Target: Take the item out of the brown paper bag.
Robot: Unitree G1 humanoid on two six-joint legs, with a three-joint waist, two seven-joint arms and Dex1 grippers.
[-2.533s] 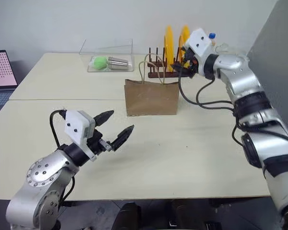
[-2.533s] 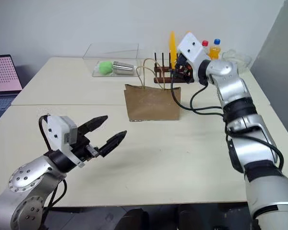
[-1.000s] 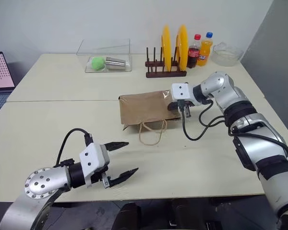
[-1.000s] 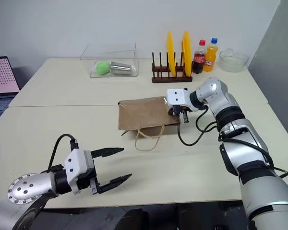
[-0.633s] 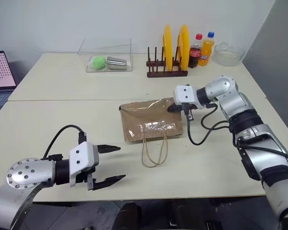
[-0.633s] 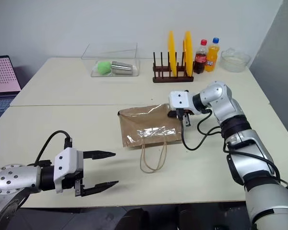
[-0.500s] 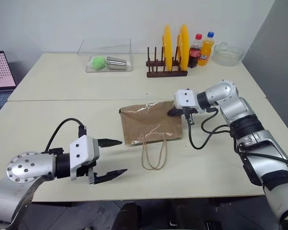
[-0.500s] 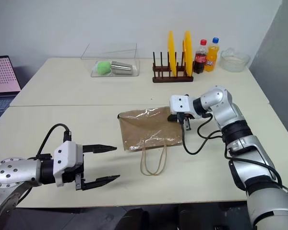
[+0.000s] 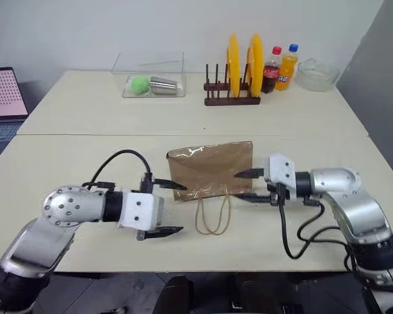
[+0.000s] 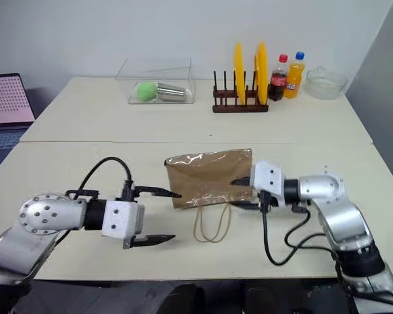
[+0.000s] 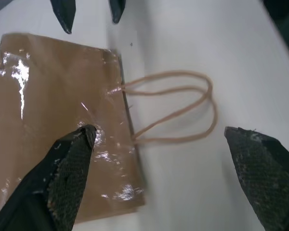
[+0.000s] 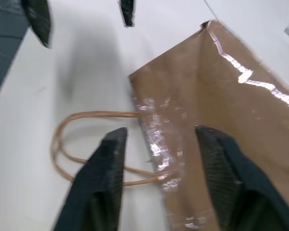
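Observation:
I need to pick up the paper bag (image 9: 211,169) (image 11: 58,115) next with my left gripper by its looped handles, which stick out past the bag's opening, since the bag lies flat on the tabletop.
The brown paper bag (image 9: 211,169) lies flat on its side in the middle of the table, its looped handles (image 9: 213,216) trailing toward me. The bag is visible. My left gripper (image 9: 173,207) stands open at the bag's near left corner, one fingertip (image 11: 82,139) over the paper and the other out past the handles. My right gripper (image 9: 241,185) is open at the bag's near right corner; in the right wrist view its fingers (image 12: 111,159) straddle the mouth edge of the bag (image 12: 231,106), with nothing held.
At the back of the table stand a clear box (image 9: 149,84) holding a green ball and a metal cup, a wooden rack with yellow plates (image 9: 234,72), two soda bottles (image 9: 280,64) and a glass bowl (image 9: 316,73). A laptop (image 9: 3,98) sits far left.
My right gripper has let go of the bag's far edge, opened and drawn back to the near right corner. The left gripper rolled and moved in toward the near left corner.

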